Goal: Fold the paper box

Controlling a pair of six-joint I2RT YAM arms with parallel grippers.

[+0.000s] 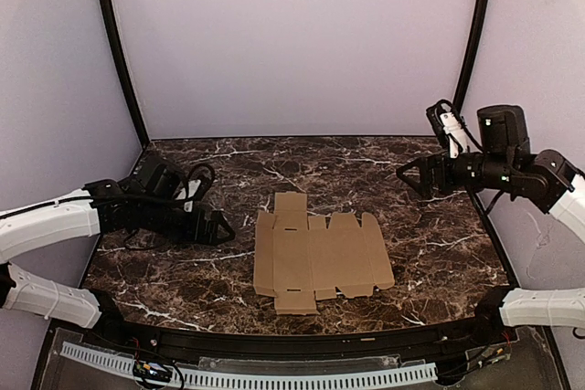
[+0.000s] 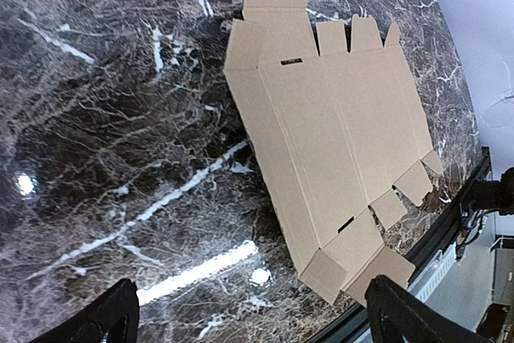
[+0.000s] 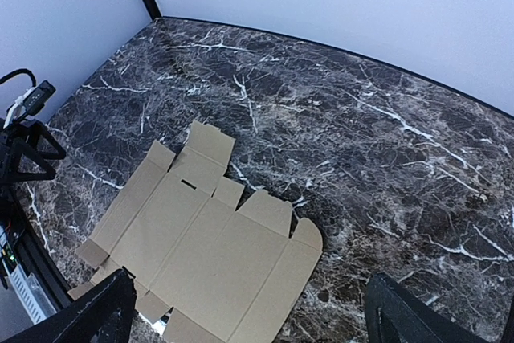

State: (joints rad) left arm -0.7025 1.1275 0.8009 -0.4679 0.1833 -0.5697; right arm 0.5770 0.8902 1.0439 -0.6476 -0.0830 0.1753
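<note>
Next, to fold the paper box [image 1: 315, 255], my left gripper grabs its narrow side panel's outer edge [image 1: 257, 255] and leaves the far end of the box for my right gripper.
The paper box [image 1: 315, 255] lies as a flat tan die-cut sheet with creased panels and small flaps in the middle of the dark marble table [image 1: 430, 253], toward the near edge. It also shows in the left wrist view as the paper box [image 2: 333, 130] and in the right wrist view as the paper box [image 3: 205, 247]. My left gripper [image 1: 219, 227] hovers open to the left of the sheet, apart from it. My right gripper [image 1: 409, 175] stands open up at the right, well clear of the sheet. In both wrist views the jaws stand wide with nothing between them.
Black cables [image 1: 196, 180] loop beside the left arm. Pale walls and two black corner posts [image 1: 114, 43] close off the back and sides. A perforated white rail [image 1: 274, 377] runs along the near edge below the table.
</note>
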